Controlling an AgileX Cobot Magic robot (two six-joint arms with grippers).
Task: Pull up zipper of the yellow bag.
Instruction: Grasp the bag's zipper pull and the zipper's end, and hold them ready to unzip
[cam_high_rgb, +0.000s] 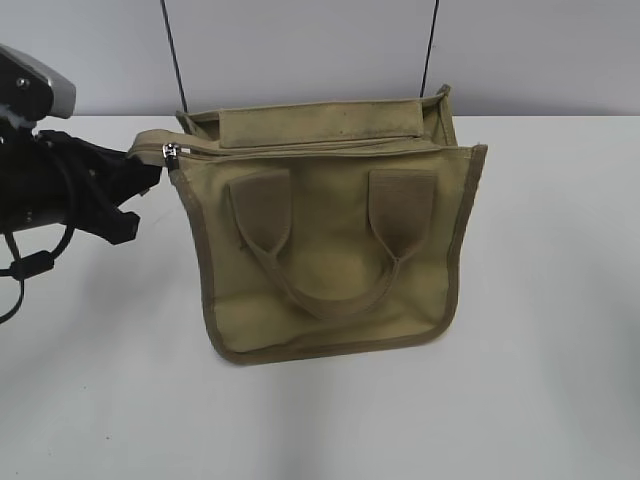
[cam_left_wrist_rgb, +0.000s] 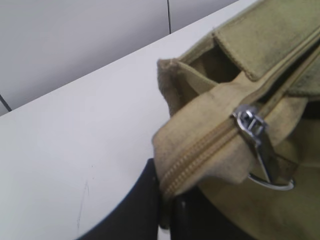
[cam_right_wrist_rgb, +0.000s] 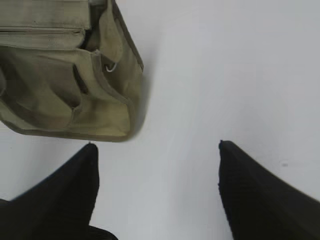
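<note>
My right gripper is to grab the zipper next by its silver pull tab (cam_high_rgb: 171, 153). Then it can pull up the zipper of the yellow bag (cam_high_rgb: 330, 250).
The yellow bag (cam_high_rgb: 330, 250) stands upright on the white table, its front with two handle straps facing me. The zipper (cam_high_rgb: 300, 148) runs along its top; the silver pull tab (cam_high_rgb: 171, 153) hangs at the left end. My left gripper (cam_high_rgb: 145, 165) is shut on the fabric tail at the zipper's left end. In the left wrist view the jaws (cam_left_wrist_rgb: 167, 197) pinch that tail (cam_left_wrist_rgb: 200, 155), with the pull tab (cam_left_wrist_rgb: 260, 145) just beyond. My right gripper (cam_right_wrist_rgb: 156, 150) is open and empty above the table, right of the bag's corner (cam_right_wrist_rgb: 75, 90). It is out of the exterior view.
The white table (cam_high_rgb: 540, 380) stretches around the bag. A pale wall (cam_high_rgb: 300, 50) with two dark vertical seams stands behind it. The left arm (cam_high_rgb: 50, 190) and its cables fill the left edge.
</note>
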